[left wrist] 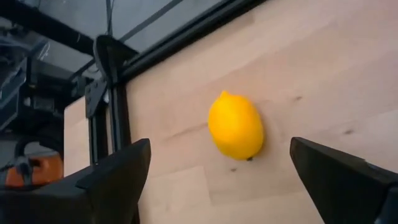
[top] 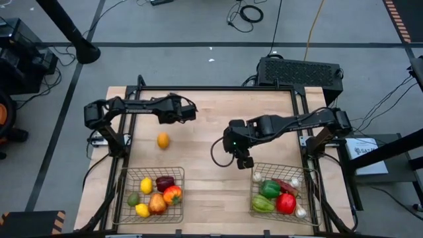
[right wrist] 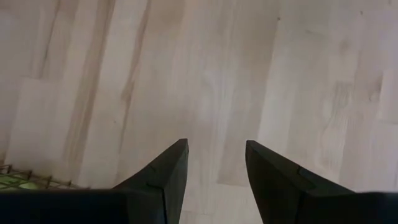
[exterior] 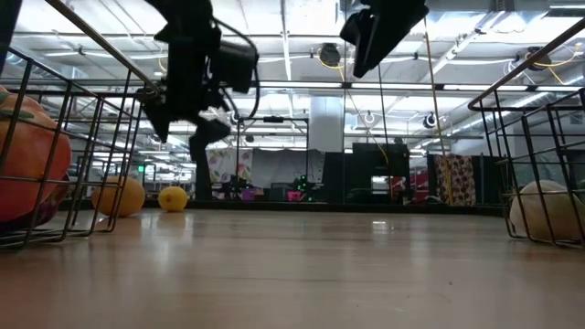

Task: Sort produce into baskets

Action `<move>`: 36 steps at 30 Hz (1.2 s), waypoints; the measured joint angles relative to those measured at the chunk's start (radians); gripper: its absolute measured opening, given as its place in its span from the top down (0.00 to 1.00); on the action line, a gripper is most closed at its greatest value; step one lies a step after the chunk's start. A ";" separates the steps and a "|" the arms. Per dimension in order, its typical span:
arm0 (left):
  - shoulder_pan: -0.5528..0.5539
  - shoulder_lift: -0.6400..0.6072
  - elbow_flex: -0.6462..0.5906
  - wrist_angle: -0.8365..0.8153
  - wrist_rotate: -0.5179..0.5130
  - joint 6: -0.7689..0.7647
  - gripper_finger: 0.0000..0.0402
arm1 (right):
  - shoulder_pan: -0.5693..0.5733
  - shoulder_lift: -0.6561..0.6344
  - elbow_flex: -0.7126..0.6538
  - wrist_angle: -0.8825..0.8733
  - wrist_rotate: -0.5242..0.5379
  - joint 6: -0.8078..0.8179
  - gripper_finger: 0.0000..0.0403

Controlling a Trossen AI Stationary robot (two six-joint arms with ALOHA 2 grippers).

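Next, my left gripper grips the yellow lemon by its rounded middle (left wrist: 236,127), to sort the lemon into the fruit basket.
A yellow lemon (left wrist: 235,126) lies on its side on the bare wooden table (top: 205,132), left of the middle (top: 162,140). My left gripper (left wrist: 221,144) hangs above and just to the right of it (top: 173,119), slanting down, fingers wide open, with the lemon showing between them farther on, untouched. My right gripper (top: 244,162) hovers over bare wood by the right basket's far left corner, open and with nothing between its fingers (right wrist: 216,144). The left basket (top: 125,198) holds lemons, a red apple and other fruit. The right basket (top: 305,198) holds green peppers, red pieces and garlic.
Both wire baskets stand at the near edge, one at the left corner, one at the right (exterior: 539,119). Bare wood lies between them and across the far half. A black frame rail (left wrist: 115,106) runs along the table's left edge. Both arm bases flank the table.
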 joint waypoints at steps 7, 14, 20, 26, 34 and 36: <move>0.000 0.001 -0.132 0.139 0.052 -0.020 0.04 | 0.020 0.000 0.000 0.001 0.001 -0.001 0.62; 0.004 0.001 -0.218 0.288 0.067 -0.018 0.04 | 0.020 0.000 0.000 0.023 0.003 0.005 0.62; 0.072 0.001 -0.291 0.378 0.094 0.006 0.04 | 0.020 0.001 0.000 0.037 0.003 0.005 0.62; 0.106 0.000 -0.323 0.487 0.118 0.065 0.04 | 0.020 0.001 0.000 0.048 0.003 0.000 0.62; 0.152 0.000 -0.323 0.528 0.132 0.119 0.04 | 0.020 0.001 0.000 0.061 0.003 -0.010 0.62; 0.164 0.000 -0.323 0.547 0.158 0.129 0.05 | 0.020 0.001 0.000 0.068 0.003 -0.018 0.62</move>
